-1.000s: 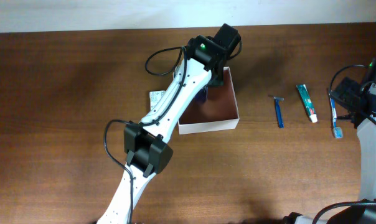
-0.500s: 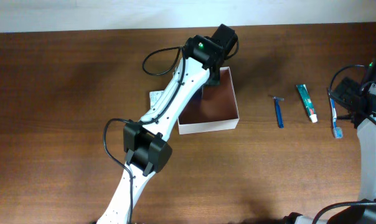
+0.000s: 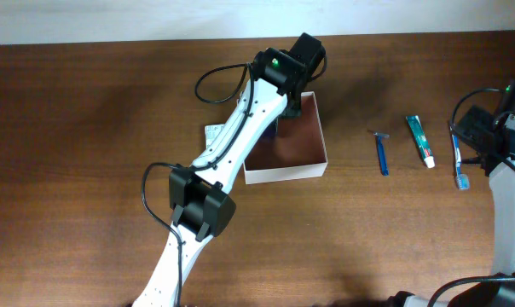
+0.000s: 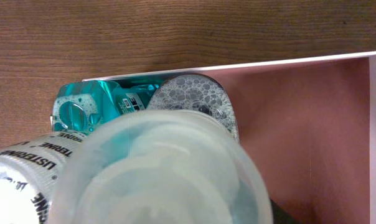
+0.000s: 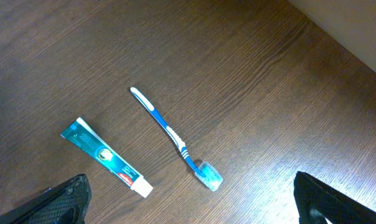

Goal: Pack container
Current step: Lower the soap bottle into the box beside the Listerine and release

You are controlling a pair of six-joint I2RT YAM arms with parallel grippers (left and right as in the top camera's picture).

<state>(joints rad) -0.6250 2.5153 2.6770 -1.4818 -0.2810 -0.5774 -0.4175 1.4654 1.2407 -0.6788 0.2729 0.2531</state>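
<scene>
The bottle's lower part [image 3: 270,130] is below the container's white rim and the bottle would stand on the container's bottom if released, so it is time for my left gripper to open now.
The container [image 3: 285,175], a shallow white-walled box with a reddish-brown inside [image 4: 312,130], sits mid-table. My left gripper [image 3: 290,109] hangs over its back left corner, shut on a clear-capped soap bottle beside a mouthwash bottle [image 4: 107,106] of teal liquid. The bottle's wide clear cap [image 4: 157,177] fills the left wrist view and hides the fingers; its lower end reaches into the box corner. My right gripper [image 5: 191,208] is open, high above a blue toothbrush [image 5: 175,140] and holding nothing. The overhead view places it [image 3: 472,132] at the right edge.
A teal toothpaste tube [image 3: 420,141] and a blue razor [image 3: 382,153] lie right of the box, with the toothbrush [image 3: 459,162] beyond them. The toothpaste [image 5: 107,158] also shows under the right wrist. A small white packet [image 3: 213,135] lies left of the box, under my left arm.
My left arm shifted slightly over the box's back left corner with the bottle, then held still. The right arm has not moved.
</scene>
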